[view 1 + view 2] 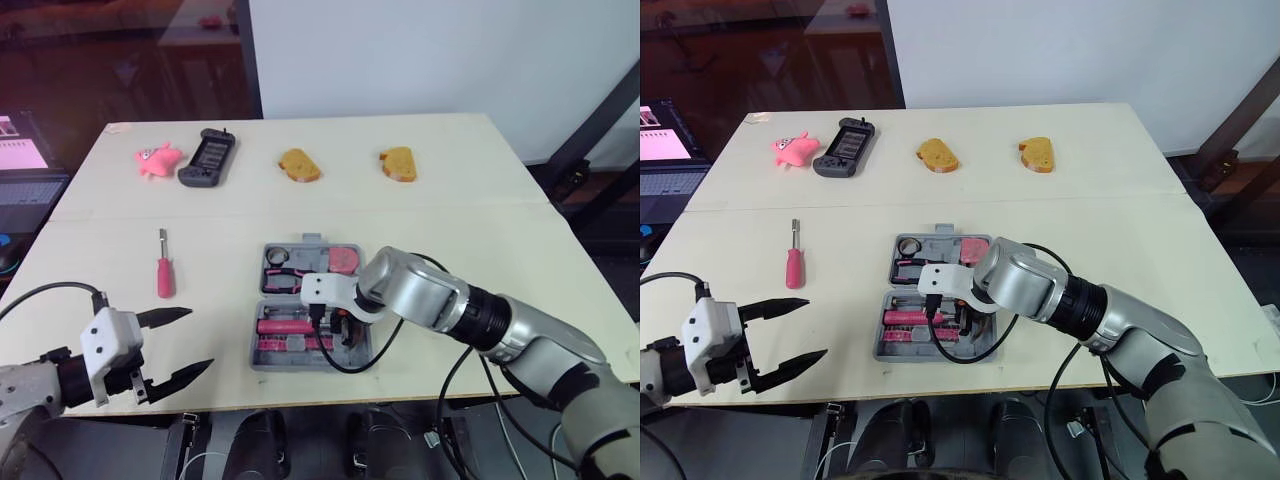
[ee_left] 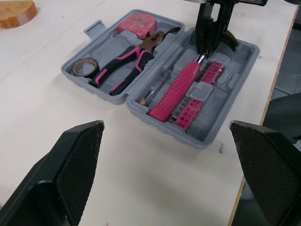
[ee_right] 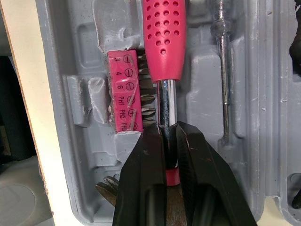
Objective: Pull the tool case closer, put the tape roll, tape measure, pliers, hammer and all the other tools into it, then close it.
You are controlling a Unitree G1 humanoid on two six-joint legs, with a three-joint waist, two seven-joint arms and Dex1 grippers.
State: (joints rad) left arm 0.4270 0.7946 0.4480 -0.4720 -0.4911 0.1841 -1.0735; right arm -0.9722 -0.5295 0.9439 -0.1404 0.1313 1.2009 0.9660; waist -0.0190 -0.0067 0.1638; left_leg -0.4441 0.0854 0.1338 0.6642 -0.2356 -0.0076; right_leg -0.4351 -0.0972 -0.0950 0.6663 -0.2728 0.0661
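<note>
My left gripper grabs the screwdriver by its pink handle (image 1: pixel 165 278) next, since the screwdriver is long, with a thin metal shaft (image 1: pixel 163 243) and a thick end.
The grey tool case (image 1: pixel 300 362) lies open near the table's front edge, at the centre. Its far half holds a tape roll (image 2: pixel 85 67), pink-handled pliers (image 2: pixel 124 66) and a pink tape measure (image 2: pixel 136 22). In the near half lie the pink-handled hammer (image 1: pixel 280 326), a pink bit holder (image 3: pixel 123 89) and a thin screwdriver (image 2: pixel 157 84). My right gripper (image 3: pixel 166 129) is shut on the hammer's metal shaft just below its head. A pink screwdriver (image 1: pixel 164 270) rests on the table left of the case. My left gripper (image 1: pixel 200 338) is open and holds nothing, at the front left corner.
Along the far side sit a pink toy (image 1: pixel 155 160), a dark handheld device (image 1: pixel 208 157) and two bread slices (image 1: pixel 298 165) (image 1: pixel 398 163). A seam crosses the table (image 1: pixel 500 205) behind the case. A screen (image 1: pixel 20 165) stands off the left edge.
</note>
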